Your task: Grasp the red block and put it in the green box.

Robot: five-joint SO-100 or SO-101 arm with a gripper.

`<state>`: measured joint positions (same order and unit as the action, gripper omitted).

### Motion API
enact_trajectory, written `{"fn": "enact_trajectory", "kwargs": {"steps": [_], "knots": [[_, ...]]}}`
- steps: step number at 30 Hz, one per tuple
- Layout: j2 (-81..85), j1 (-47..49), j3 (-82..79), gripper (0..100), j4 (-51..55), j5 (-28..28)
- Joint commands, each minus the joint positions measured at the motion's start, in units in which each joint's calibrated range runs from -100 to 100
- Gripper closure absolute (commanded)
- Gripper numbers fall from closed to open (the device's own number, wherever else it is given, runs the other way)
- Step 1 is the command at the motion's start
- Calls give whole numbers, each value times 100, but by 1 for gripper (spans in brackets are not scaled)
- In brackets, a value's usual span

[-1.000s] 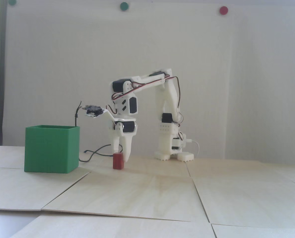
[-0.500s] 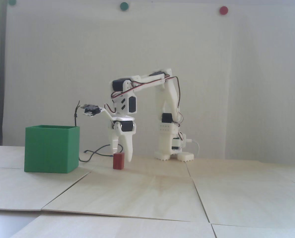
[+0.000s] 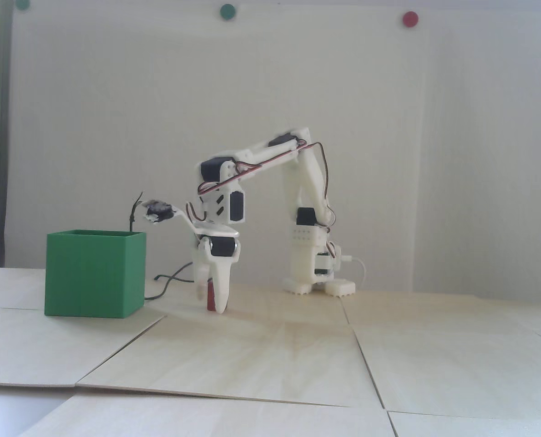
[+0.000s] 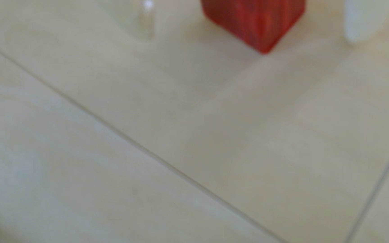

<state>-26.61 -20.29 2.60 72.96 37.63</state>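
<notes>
The red block (image 3: pixel 211 293) needs to go into the green box (image 3: pixel 93 277). My gripper will grab the block by its opposite upright sides next, to drop it in there.
The small red block (image 3: pixel 211 293) stands on the pale wooden table, a short way right of the green box (image 3: pixel 93 277). My white gripper (image 3: pixel 210 304) points down over the block, with one finger on each side and its tips near the table. In the wrist view the red block (image 4: pixel 254 21) sits at the top edge between the two fingers (image 4: pixel 362 21), and bare table shows on both sides of it. The gripper (image 4: pixel 251 39) is open, and I see no contact with the block. The box's inside is hidden.
A black cable (image 3: pixel 170 280) lies on the table between the box and the arm. The arm's base (image 3: pixel 318 282) stands at the back near the wall. Seams run between the plywood panels (image 3: pixel 270 355). The panels end at a step at the lower left (image 3: pixel 24 387).
The gripper has swung slightly left and come down. Its fingers were above and just behind the block; now they straddle it. The block and box have not moved.
</notes>
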Motion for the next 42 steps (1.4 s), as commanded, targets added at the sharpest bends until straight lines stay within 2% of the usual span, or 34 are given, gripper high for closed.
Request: {"fn": "enact_trajectory", "kwargs": {"steps": [1,7,20,23,24,25,33,42], "knots": [[-122,-66,264,71,-53,-317],[-138,-66,264,71,-87,-619],[-67,-10,264,71,-45,-583],[-67,-10,264,77,-45,-577],[-67,-10,264,83,-45,-577],[-67,-2,264,84,-45,-577],[-67,-2,264,85,-45,-577],[-67,-2,273,98,-62,-577]]}}
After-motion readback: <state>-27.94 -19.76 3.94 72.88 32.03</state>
